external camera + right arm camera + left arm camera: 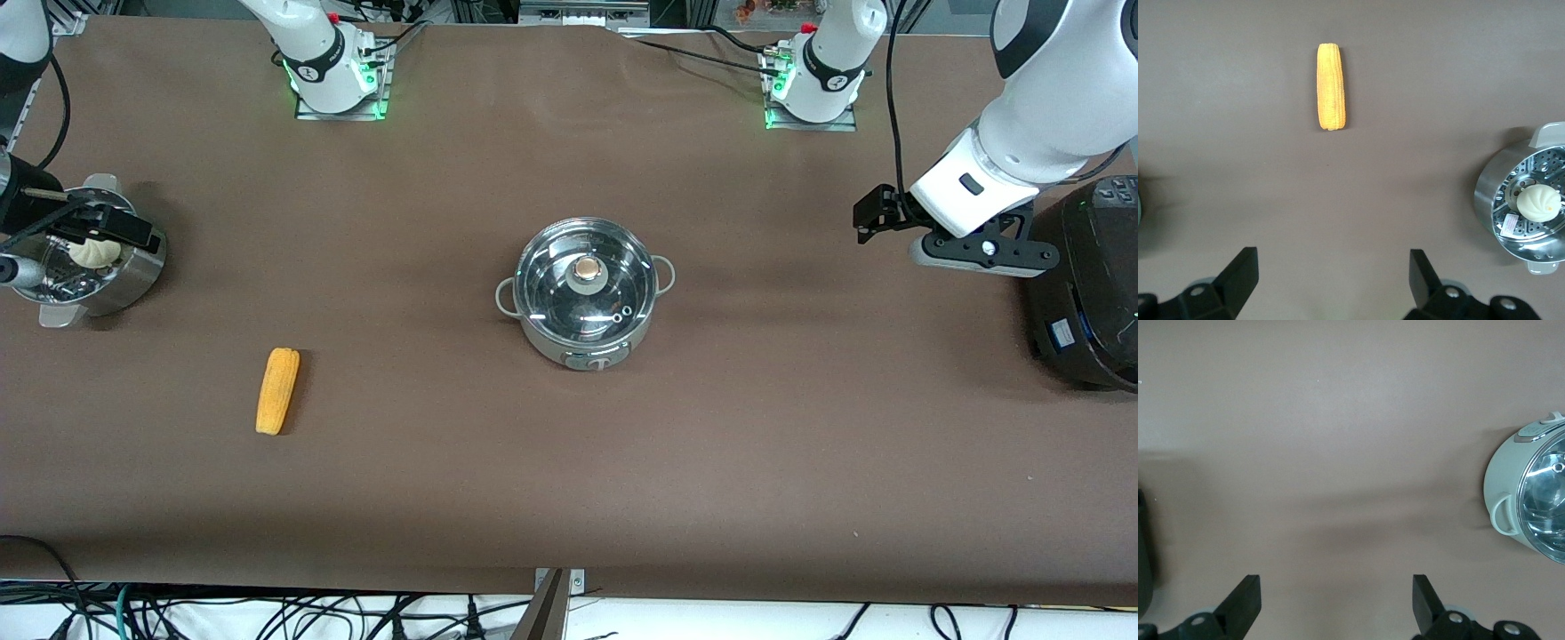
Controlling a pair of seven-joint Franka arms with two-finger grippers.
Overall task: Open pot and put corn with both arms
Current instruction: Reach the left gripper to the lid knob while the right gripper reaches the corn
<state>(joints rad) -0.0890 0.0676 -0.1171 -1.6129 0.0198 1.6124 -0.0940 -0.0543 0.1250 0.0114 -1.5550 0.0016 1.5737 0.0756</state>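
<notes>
The glass lid needs to come off the pot to make way for the corn (277, 390), so my left gripper next needs to grab it by its tan knob (588, 269).
The steel pot (584, 331) stands mid-table, its glass lid (613, 283) with tan knob (588, 269) shut on it. The pot's side also shows in the left wrist view (1501, 477). The corn (277, 390) lies on the cloth toward the right arm's end, nearer the front camera than the pot. It shows in the right wrist view too (1331, 87). My left gripper (982, 252) hangs open and empty (1336, 607) over bare cloth beside the rice cooker. My right gripper (98, 227) is open and empty (1331, 283) over bare cloth beside the steamer basket.
A perforated steamer basket (133, 276) with a white bun (93, 253) sits at the right arm's end; it also shows in the right wrist view (1491, 193). A big black rice cooker (1089, 284) stands at the left arm's end. Brown cloth covers the table.
</notes>
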